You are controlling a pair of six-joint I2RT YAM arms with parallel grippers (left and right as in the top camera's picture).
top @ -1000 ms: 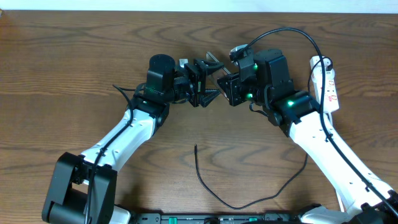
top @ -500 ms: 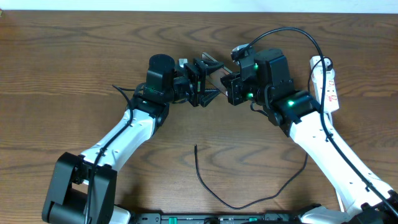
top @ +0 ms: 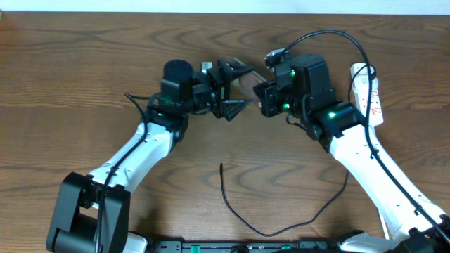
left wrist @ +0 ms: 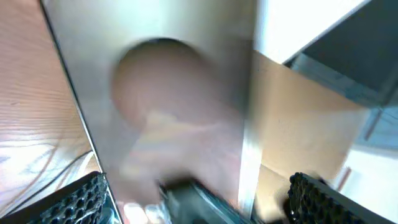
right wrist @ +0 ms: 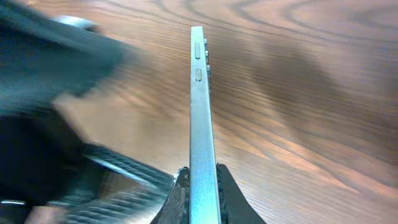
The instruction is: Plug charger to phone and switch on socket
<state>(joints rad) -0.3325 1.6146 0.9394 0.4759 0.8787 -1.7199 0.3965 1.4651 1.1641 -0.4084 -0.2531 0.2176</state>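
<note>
The left gripper grabs the phone by its loose end (top: 244, 81) next, away from my right gripper, leaving the phone's charging end free for the charger (top: 232, 207).
My right gripper (top: 261, 90) is shut on the phone (top: 249, 79) and holds it on edge above the table. In the right wrist view the phone's silver side with its buttons (right wrist: 199, 93) stands between the jaws (right wrist: 202, 186). My left gripper (top: 239, 86) is open, its fingers spread on either side of the phone's free end. In the left wrist view the phone's glossy face (left wrist: 161, 93) fills the frame, blurred, above the parted jaws (left wrist: 199, 202). The charger (top: 232, 207) lies loose on the table, tip away from me. The white socket (top: 367, 95) lies at the right.
A thick black robot cable (top: 330, 39) arches over the right wrist. The charger's cable runs on to the right, under the right arm (top: 365, 161). The wooden table (top: 70, 70) stretches to the left.
My left gripper has shifted a little up and left and turned at the phone's end. The right gripper has nudged the phone slightly to the right.
</note>
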